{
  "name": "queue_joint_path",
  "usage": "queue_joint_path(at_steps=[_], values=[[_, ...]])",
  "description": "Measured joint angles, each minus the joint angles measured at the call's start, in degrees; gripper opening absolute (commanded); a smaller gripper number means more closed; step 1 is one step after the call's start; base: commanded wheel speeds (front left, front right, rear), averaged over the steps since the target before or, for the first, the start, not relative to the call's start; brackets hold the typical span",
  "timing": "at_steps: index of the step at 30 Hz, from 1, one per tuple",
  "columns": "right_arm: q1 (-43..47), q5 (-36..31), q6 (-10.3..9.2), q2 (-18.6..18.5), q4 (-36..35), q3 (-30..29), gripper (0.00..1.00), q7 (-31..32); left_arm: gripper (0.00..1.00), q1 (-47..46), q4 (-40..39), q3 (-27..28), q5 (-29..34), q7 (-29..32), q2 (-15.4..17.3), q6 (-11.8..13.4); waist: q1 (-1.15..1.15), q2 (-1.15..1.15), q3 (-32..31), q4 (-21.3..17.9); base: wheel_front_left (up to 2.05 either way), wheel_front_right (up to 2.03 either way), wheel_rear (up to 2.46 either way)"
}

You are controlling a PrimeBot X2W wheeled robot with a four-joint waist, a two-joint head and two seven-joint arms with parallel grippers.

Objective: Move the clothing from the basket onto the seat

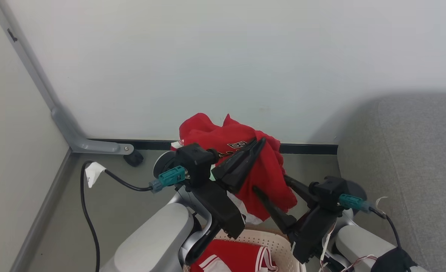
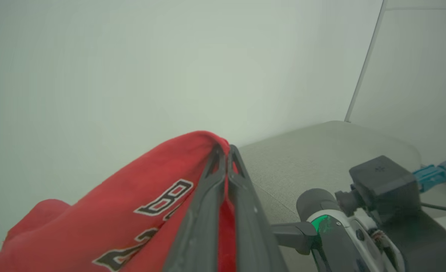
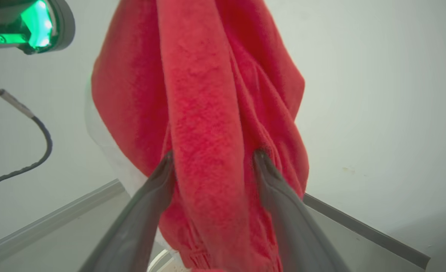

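Observation:
I should next carry the red garment onto the seat (image 1: 411,172), so I need to grab it with my right gripper by its hanging lower fold (image 1: 275,192).
My left gripper (image 1: 259,141) is shut on a red garment (image 1: 241,151) with black and white lettering, holding it up above the basket. In the left wrist view the gripper (image 2: 225,150) pinches the garment's (image 2: 139,196) top fold. Lower down, my right gripper (image 1: 270,183) is open, its fingers on either side of the hanging cloth. The right wrist view shows this gripper (image 3: 214,155) with a thick fold of the garment (image 3: 204,113) between its spread fingers. A second red garment with white striped trim (image 1: 238,257) lies in the cream perforated basket (image 1: 272,241). The grey sofa (image 1: 415,158) stands to the right.
A pale wall is close behind the garment, with a dark baseboard (image 1: 309,148) along the floor. At the left corner stand a grey metal frame (image 1: 68,128) with a black caster (image 1: 133,158), and a black cable (image 1: 88,215) loops over the floor.

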Motion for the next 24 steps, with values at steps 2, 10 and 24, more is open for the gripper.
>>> queue_joint_path(at_steps=[2, 10, 24], values=[[-0.88, 0.55, 0.00, 0.66, 1.49, 1.18, 0.89, 0.00, 0.00, 0.02, -0.31, -0.12, -0.07, -0.01, 0.04, 0.00, 0.00, 0.00, 0.04, 0.25, 0.00, 0.00, 0.00], [-2.56, 3.38, 0.00, 1.87, 4.72, 2.41, 0.00, -0.01, 0.00, 0.04, -0.44, -0.80, -0.56, 0.02, 0.09, 0.00, 0.00, 0.00, 0.13, 0.74, 0.00, 0.00, 0.00], [-3.14, 8.75, 0.00, 0.78, 3.86, -0.93, 0.00, -0.01, 0.00, 0.41, 1.04, 0.57, -1.15, -0.02, 1.49, 0.01, 0.00, 0.00, 0.91, -0.12, 0.00, 0.00, 0.00]])
